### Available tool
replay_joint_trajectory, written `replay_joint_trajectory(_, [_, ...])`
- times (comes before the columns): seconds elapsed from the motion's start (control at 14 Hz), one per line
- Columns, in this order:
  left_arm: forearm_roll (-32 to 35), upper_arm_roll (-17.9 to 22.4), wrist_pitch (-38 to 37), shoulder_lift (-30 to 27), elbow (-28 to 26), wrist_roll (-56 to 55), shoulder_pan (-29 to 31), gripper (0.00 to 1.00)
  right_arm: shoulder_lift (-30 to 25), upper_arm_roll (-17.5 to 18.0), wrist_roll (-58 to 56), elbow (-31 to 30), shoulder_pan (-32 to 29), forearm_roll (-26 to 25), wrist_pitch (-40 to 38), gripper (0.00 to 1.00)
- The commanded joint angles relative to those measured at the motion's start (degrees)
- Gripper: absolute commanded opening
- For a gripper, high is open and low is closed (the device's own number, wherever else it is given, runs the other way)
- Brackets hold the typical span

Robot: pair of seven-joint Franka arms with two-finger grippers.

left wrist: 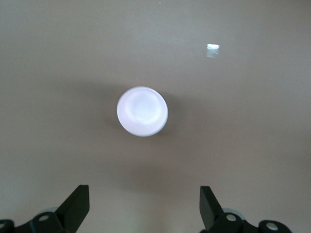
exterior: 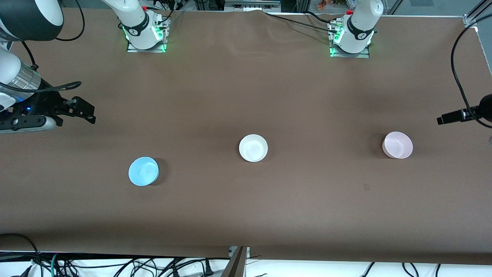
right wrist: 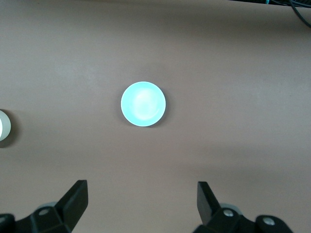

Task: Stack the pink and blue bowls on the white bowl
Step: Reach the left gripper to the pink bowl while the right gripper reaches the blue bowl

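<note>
My left gripper grabs the pink bowl by its rim (exterior: 389, 134) next, to stack it on the white bowl (exterior: 253, 148).
The white bowl (exterior: 253, 148) stands upright at the table's middle. The light blue bowl (exterior: 143, 171) stands toward the right arm's end, a little nearer to the front camera. The pale pink bowl (exterior: 397, 145) stands toward the left arm's end. All three stand apart and empty. My right gripper (exterior: 86, 111) hangs high over the table's end, open and empty; its wrist view shows the blue bowl (right wrist: 143, 104) below, the gripper (right wrist: 142, 201) wide open, and the white bowl's rim (right wrist: 4, 127). My left gripper (exterior: 447, 117) is up over the table's other end, open (left wrist: 144, 204) above the pink bowl (left wrist: 142, 111).
The brown cloth-covered table (exterior: 246, 96) holds only the three bowls. The arm bases (exterior: 146, 34) (exterior: 351, 40) stand along its edge farthest from the front camera. Cables (exterior: 115, 265) lie below the nearest edge. A small bright patch (left wrist: 212, 50) lies on the cloth.
</note>
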Motion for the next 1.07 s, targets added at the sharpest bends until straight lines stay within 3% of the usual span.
replay_joint_trajectory(0.0, [-1.2, 0.0, 8.1, 7.0, -0.1, 4.2, 2.6, 1.0, -0.1, 0.1, -0.5, 0.0, -0.3, -0.5, -0.4, 0.99])
replay_joint_trajectory(0.14, [-1.6, 0.0, 16.9, 11.7, -2.2, 8.1, 4.3, 1.0, -0.1, 0.1, -0.6, 0.0, -0.4, -0.5, -0.4, 0.99])
replay_joint_trajectory(0.36, [-8.3, 0.0, 27.0, 16.9, -5.2, 15.6, 7.1, 1.0, 1.9, 0.0, -0.4, 0.1, -0.8, -0.5, 0.0, 0.99])
replay_joint_trajectory(0.5, [-12.0, 0.0, 33.6, 17.3, -11.2, 21.0, 8.0, 1.0, 3.7, 0.0, -0.6, 0.3, -0.6, -0.8, 0.0, 0.99])
replay_joint_trajectory(1.0, [-13.5, 0.1, 33.9, 13.0, -20.7, 22.5, 7.3, 0.98, 11.3, -0.1, 0.0, -0.1, -0.9, -0.9, 1.1, 0.99])
